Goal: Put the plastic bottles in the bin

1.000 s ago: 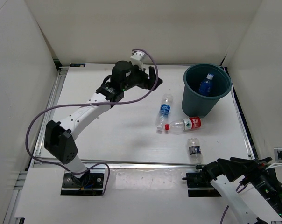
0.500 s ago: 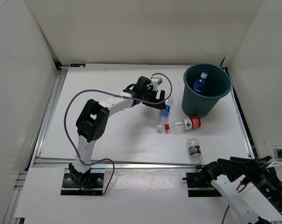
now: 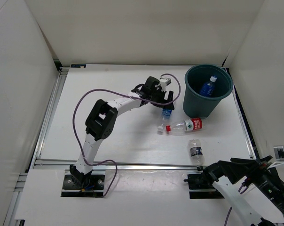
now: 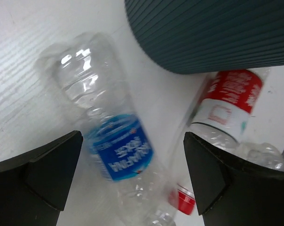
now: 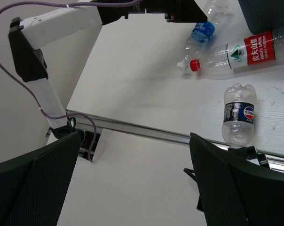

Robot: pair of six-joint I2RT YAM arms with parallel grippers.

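Observation:
The blue-label bottle lies below the left gripper's fingers in the left wrist view, so the gripper should go lower before it closes on the bottle.
The dark teal bin stands at the back right with one blue-label bottle inside. A second blue-label bottle lies on the table left of the bin. My left gripper hangs open over it. In the left wrist view the bottle lies between the spread fingers of the left gripper, with the bin wall just behind. The red-label bottle lies beside it, its cap close by. The short dark-label bottle lies nearer. My right gripper is open and empty.
White walls enclose the table on three sides. A metal rail runs along the near edge, also seen in the right wrist view. The left arm's purple cable loops over the left half. The right wrist view shows the dark-label bottle.
My left arm has swung from the back middle to the right and come down over the blue-label bottle on the table. The bottle inside the bin has shifted slightly. The right arm has not moved.

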